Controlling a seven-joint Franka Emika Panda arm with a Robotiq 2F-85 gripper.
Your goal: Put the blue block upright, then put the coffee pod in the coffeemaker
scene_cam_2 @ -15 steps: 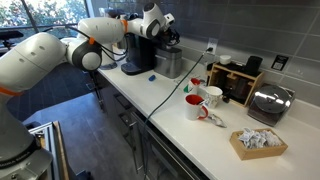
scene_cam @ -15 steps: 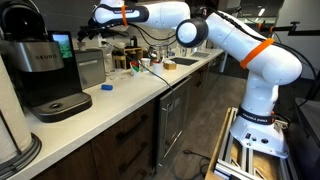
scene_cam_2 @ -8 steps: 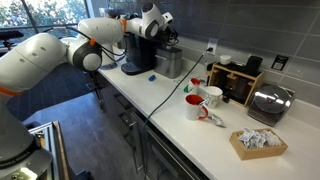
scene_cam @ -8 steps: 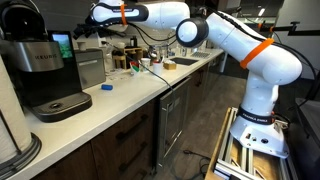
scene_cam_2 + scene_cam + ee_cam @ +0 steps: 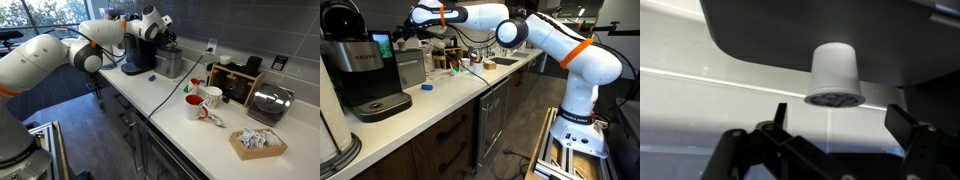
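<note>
The coffee pod's narrow base should stay free to go into the coffeemaker (image 5: pixel 362 68), so the gripper should next grab the coffee pod by opposite sides of its foil-lid rim.
The wrist view looks upside down. In it a white coffee pod (image 5: pixel 835 75) rests on a dark surface, its foil lid facing my gripper (image 5: pixel 840 125). The fingers are spread wide on either side and do not touch it. In both exterior views the gripper (image 5: pixel 404 36) (image 5: pixel 164 31) hovers above the grey metal box (image 5: pixel 410 68) next to the black coffeemaker (image 5: pixel 362 68) (image 5: pixel 138 52). The small blue block (image 5: pixel 427 87) (image 5: pixel 152 73) sits on the white counter in front of the box. I cannot tell whether it is upright.
Two white mugs (image 5: pixel 195 106) (image 5: pixel 212 97), a wooden organiser (image 5: pixel 236 82), a dark jar with a shiny lid (image 5: pixel 268 103) and a tray of packets (image 5: pixel 258 143) stand further along the counter. A sink (image 5: pixel 505 62) and several bottles (image 5: pixel 448 58) are beyond the box.
</note>
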